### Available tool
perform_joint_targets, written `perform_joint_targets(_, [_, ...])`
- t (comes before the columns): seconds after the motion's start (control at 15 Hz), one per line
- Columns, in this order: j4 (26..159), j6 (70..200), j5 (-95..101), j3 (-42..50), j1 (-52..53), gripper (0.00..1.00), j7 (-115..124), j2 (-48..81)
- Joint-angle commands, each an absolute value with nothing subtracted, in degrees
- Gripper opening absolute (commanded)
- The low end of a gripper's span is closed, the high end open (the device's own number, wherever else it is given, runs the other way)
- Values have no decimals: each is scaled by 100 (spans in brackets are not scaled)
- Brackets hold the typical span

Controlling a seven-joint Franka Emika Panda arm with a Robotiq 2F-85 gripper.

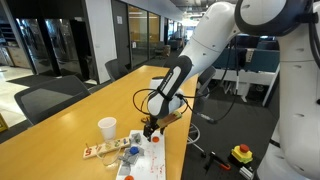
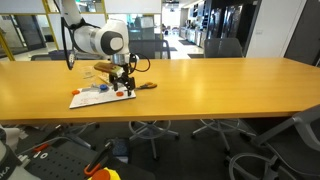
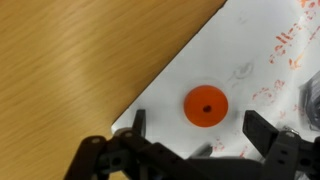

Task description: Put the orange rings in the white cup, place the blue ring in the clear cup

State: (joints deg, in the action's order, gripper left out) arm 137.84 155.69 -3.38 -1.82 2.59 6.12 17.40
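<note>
My open fingers have the orange ring between them with both of its sides free, so I should close now, and my gripper would hold the ring.
In the wrist view an orange ring (image 3: 205,106) lies flat on a white sheet (image 3: 250,50), close to the sheet's edge. My gripper (image 3: 200,128) hangs open just above it, with one finger (image 3: 138,122) to its left and the other to its right, neither touching it. In an exterior view the white cup (image 1: 107,127) stands upright on the table left of the gripper (image 1: 152,128). A clear cup (image 1: 109,144) seems to stand near the sheet. The blue ring lies on the grey pieces on the white sheet. From the other side the gripper (image 2: 124,88) hovers low over the sheet (image 2: 95,99).
The long wooden table (image 1: 120,95) has office chairs (image 1: 45,98) along its far side. A flat wooden item with red marks (image 1: 95,152) lies at the sheet's left. Something orange (image 2: 146,86) lies on the table just past the gripper.
</note>
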Motion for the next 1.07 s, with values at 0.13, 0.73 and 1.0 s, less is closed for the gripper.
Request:
perform_joint_targets(0.13, [13857, 15537, -406, -239, 236, 100, 499, 1627])
perform_joint_targets(0.73, [13943, 15560, -451, -267, 225, 73, 484, 1566])
perform_joint_targets(1.0, [13976, 15502, -358, -211, 277, 42, 596, 1429])
